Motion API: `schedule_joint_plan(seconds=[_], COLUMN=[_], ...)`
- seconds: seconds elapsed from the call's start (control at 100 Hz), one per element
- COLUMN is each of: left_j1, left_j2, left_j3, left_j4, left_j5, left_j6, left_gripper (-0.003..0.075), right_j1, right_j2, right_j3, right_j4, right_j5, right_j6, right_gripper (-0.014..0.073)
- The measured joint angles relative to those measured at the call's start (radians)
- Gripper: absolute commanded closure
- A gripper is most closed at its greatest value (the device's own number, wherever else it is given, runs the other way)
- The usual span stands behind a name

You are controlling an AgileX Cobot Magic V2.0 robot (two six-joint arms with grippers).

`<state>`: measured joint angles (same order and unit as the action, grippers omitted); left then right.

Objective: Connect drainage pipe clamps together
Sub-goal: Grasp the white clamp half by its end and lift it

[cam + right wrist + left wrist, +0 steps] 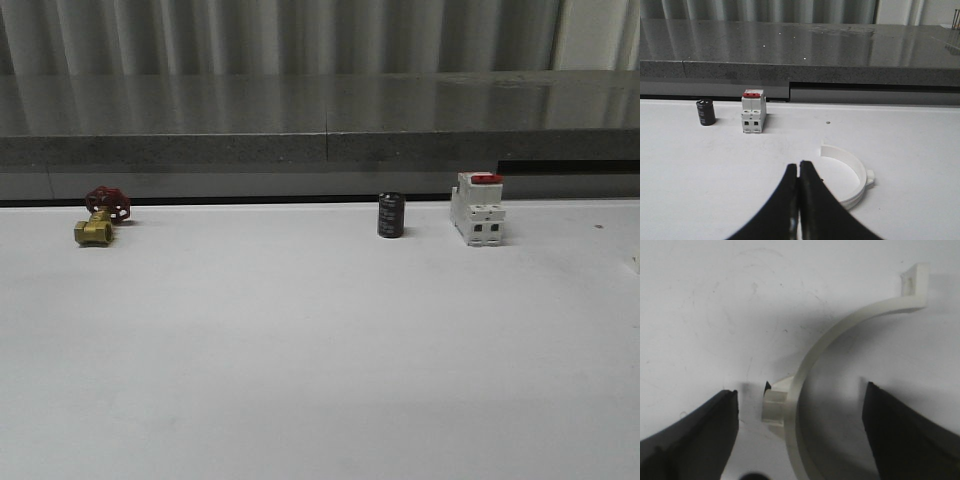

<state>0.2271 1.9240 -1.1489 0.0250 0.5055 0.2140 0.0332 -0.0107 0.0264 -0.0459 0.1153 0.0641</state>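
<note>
My left gripper's fingers reach down beside the clamp's white band (pixel 792 403) near its outer tab (pixel 774 407), so my left gripper is ready to close. Closing now would hold the clamp.
One drainage pipe clamp (pixel 840 330), a white half-ring with a flat end flange and a small outer tab, lies on the white table. My left gripper (pixel 800 400) is open and hangs just over it, its black fingers (pixel 705 430) standing on either side of the band near the tab without touching it. A second white half-ring clamp (pixel 852 172) lies on the table just beyond and to the side of my right gripper (pixel 799 166). That gripper is shut with nothing between its fingers, and it hides part of this clamp.
At the table's back stand a white breaker with a red top (pixel 477 208), a small black cylinder (pixel 391 215) and a brass valve with a red handwheel (pixel 102 216). A grey ledge (pixel 320 120) runs behind the table.
</note>
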Motion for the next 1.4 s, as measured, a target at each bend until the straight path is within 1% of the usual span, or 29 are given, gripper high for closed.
schedule_joint_plan(seconds=[0.19, 0.26, 0.33, 0.36, 0.38, 0.43, 0.45, 0.5, 0.57, 0.62, 0.83, 0.99, 1.11, 1.17, 1.31, 1.4], left_j1=[0.000, 0.000, 0.000, 0.000, 0.000, 0.000, 0.000, 0.000, 0.000, 0.000, -0.013, -0.083, -0.182, -0.250, -0.410, -0.504], left_j2=[0.012, 0.012, 0.012, 0.012, 0.013, 0.015, 0.015, 0.015, 0.015, 0.015, -0.024, -0.128, -0.206, -0.232, -0.241, -0.241], left_j3=[-0.001, -0.001, -0.001, -0.001, -0.001, -0.001, -0.001, -0.001, -0.001, -0.002, -0.002, -0.002, 0.019, 0.029, 0.038, 0.041], left_j4=[0.000, 0.000, 0.000, 0.000, 0.000, 0.000, 0.000, 0.000, 0.000, -0.010, -0.074, -0.170, -0.211, -0.219, -0.223, -0.229], left_j5=[-0.007, -0.010, -0.010, -0.010, -0.010, -0.010, -0.010, -0.010, -0.010, -0.010, 0.045, 0.110, 0.121, 0.121, 0.114, 0.079], left_j6=[0.000, 0.000, 0.000, 0.000, 0.000, 0.000, 0.000, 0.000, 0.002, 0.002, -0.003, -0.024, -0.113, -0.156, -0.243, -0.297], left_gripper=[0.0209, 0.0233, 0.0314, 0.0371, 0.0396, 0.0503, 0.0530, 0.0626, 0.0708, 0.0738, 0.0741, 0.0741, 0.0741, 0.0741, 0.0741, 0.0741], right_j1=[0.000, 0.000, 0.000, 0.000, 0.000, 0.000, 0.000, 0.000, 0.000, 0.000, 0.000, 0.000, 0.000, 0.000, 0.000, 0.000], right_j2=[0.000, 0.000, 0.000, 0.000, 0.000, 0.000, 0.000, 0.000, 0.000, 0.000, 0.000, 0.000, 0.000, 0.000, 0.000, 0.000], right_j3=[0.000, 0.000, 0.000, 0.000, 0.000, 0.000, 0.000, 0.000, 0.000, 0.000, 0.000, 0.000, 0.000, 0.000, 0.000, 0.000], right_j4=[0.000, 0.000, 0.000, 0.000, 0.000, 0.000, 0.000, 0.000, 0.000, 0.000, 0.000, 0.000, 0.000, 0.000, 0.000, 0.000], right_j5=[0.000, 0.000, 0.000, 0.000, 0.000, 0.000, 0.000, 0.000, 0.000, 0.000, 0.000, 0.000, 0.000, 0.000, 0.000, 0.000], right_j6=[0.000, 0.000, 0.000, 0.000, 0.000, 0.000, 0.000, 0.000, 0.000, 0.000, 0.000, 0.000, 0.000, 0.000, 0.000, 0.000], right_gripper=[0.0661, 0.0661, 0.0661, 0.0661, 0.0661, 0.0661, 0.0661, 0.0661, 0.0661, 0.0661, 0.0661, 0.0661, 0.0661, 0.0661, 0.0661, 0.0661])
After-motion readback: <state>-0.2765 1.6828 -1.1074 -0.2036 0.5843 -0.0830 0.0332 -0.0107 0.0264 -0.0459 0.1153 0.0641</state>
